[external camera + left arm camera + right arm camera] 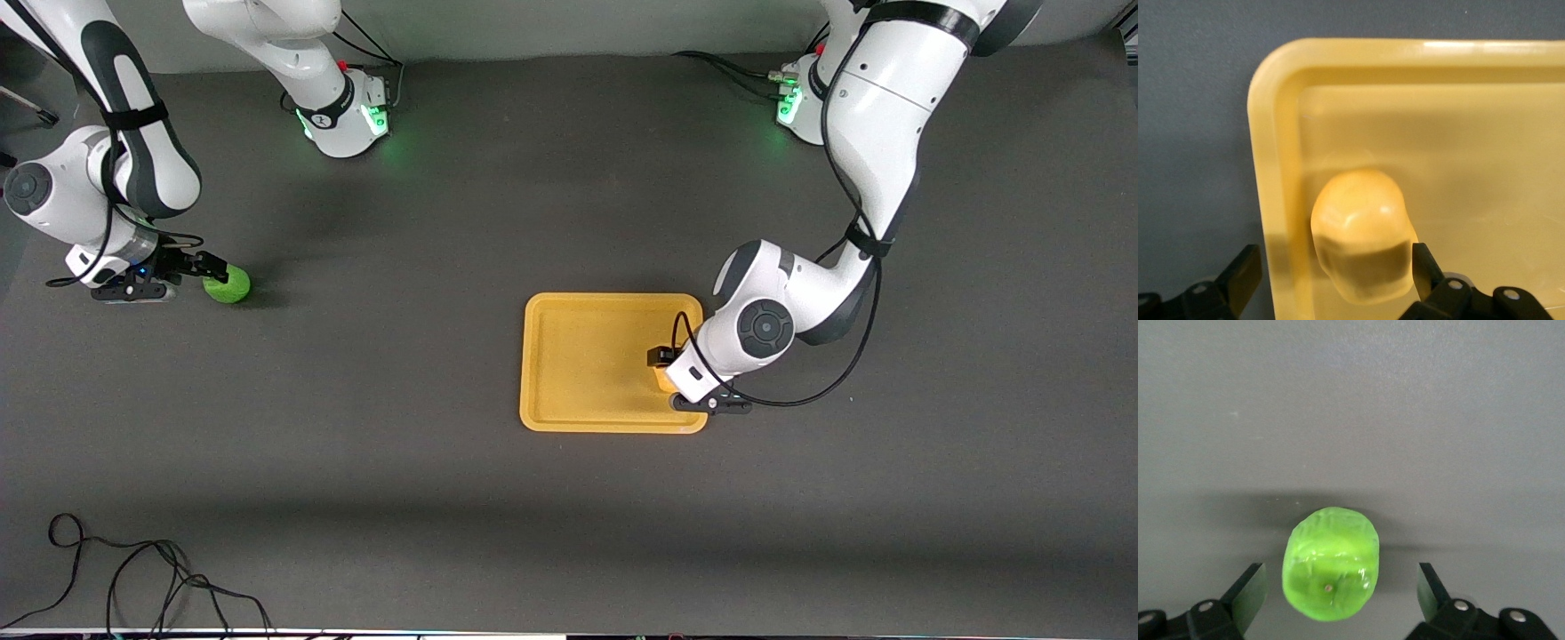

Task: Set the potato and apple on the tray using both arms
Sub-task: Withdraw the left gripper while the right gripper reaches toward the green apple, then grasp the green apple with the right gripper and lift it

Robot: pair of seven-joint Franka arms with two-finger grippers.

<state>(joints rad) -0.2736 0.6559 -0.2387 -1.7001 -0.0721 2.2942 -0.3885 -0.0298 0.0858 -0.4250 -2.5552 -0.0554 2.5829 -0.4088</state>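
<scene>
I should lower my right gripper about 5 cm toward the green apple before I close it on the apple, because its fingers stop short, above the grey mat.
The yellow-orange tray (578, 364) lies mid-table. The potato (661, 381) lies in it beside the rim at the left arm's end; it also shows in the left wrist view (1361, 243), on the tray (1471, 133). My left gripper (665, 373) is low over it and open (1335, 260): one finger (1425, 270) is against the potato, the other (1241, 273) is outside the rim. The green apple (228, 284) sits on the table at the right arm's end. My right gripper (213, 274) is open above it (1340, 583), and its fingers (1251, 587) stand apart from the apple (1331, 563).
Grey mat covers the table (400, 498). A loose black cable (133, 569) lies near the front edge toward the right arm's end. The arm bases (351, 111) stand at the top of the front view.
</scene>
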